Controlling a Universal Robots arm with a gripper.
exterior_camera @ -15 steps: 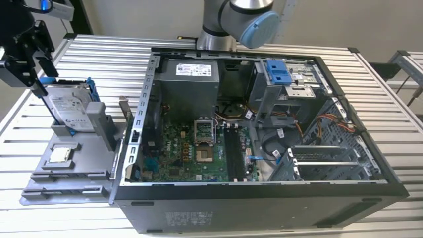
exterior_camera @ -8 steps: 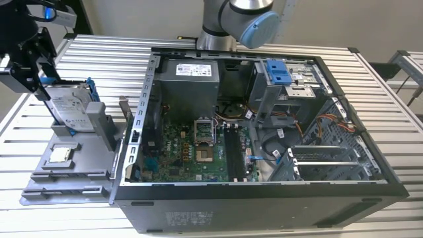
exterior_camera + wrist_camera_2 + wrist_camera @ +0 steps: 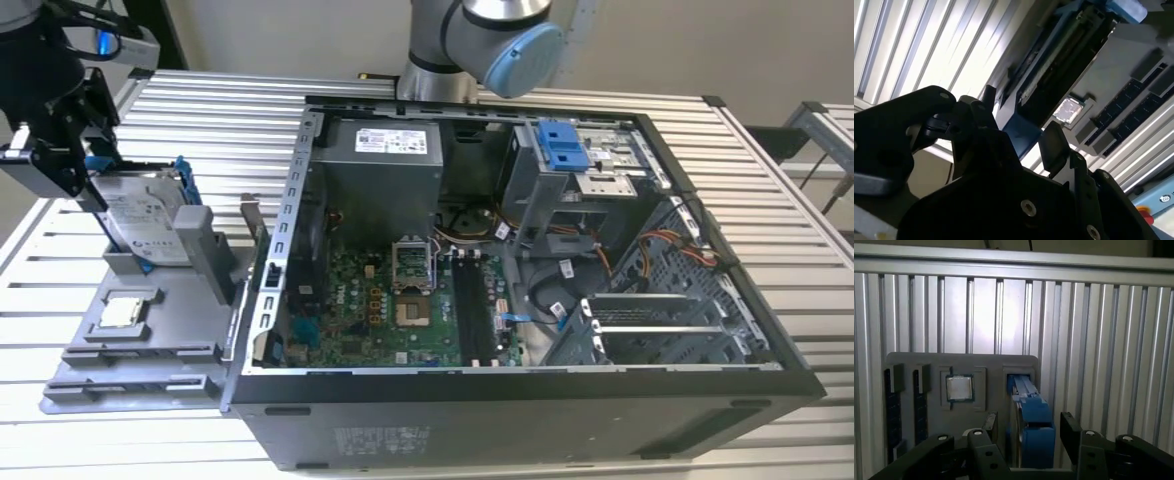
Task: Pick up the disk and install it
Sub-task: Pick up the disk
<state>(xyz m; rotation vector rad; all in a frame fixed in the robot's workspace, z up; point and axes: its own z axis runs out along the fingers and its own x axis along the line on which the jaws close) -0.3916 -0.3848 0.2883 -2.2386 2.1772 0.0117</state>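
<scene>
My gripper grabs the disk by its upper bracket end [image 3: 139,171] next, since the grey holder's sides close in around the disk's lower end.
The disk [image 3: 138,222], a silver-grey drive with a white label and a blue bracket, stands on edge in a slot of the grey holder tray [image 3: 160,352] at the exterior view's left. My gripper [image 3: 91,185] is at the disk's upper end. In the first wrist view the blue bracket edge of the disk [image 3: 1030,412] sits between the two black fingers [image 3: 1070,432], with a narrow gap on each side; the gripper [image 3: 1030,429] is open and straddles it. The second wrist view shows the same disk [image 3: 1064,50] and gripper [image 3: 1021,122].
A small square processor chip [image 3: 123,311] lies in the tray beside the disk. The open computer case [image 3: 747,330] fills the table's middle, with a blue-latched drive bay [image 3: 563,145] at its far side. The arm's base [image 3: 474,40] stands behind the case.
</scene>
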